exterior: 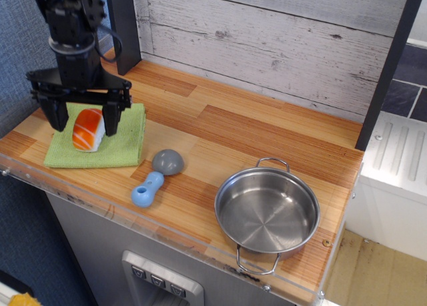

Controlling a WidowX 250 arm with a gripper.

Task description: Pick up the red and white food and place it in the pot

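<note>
The robot needs to grab the red and white food [88,130] by its long sides with its gripper next, so that it can put the food in the pot [267,213].
The red and white food [88,130] is a salmon sushi toy with an orange-red striped top on white rice. It lies on a green cloth [100,137] at the left of the wooden counter. My gripper [85,122] is open and lowered over it, with one black finger [56,117] on its left and the other on its right. I cannot tell whether the fingers touch it. The pot [267,213] is a shallow shiny steel pot with two wire loop handles, empty, at the front right of the counter.
A blue and grey mushroom-like toy [158,173] lies on the counter between the cloth and the pot. A white plank wall stands behind, a dark post [122,26] at the back left. The counter's front edge [167,236] is close to the pot.
</note>
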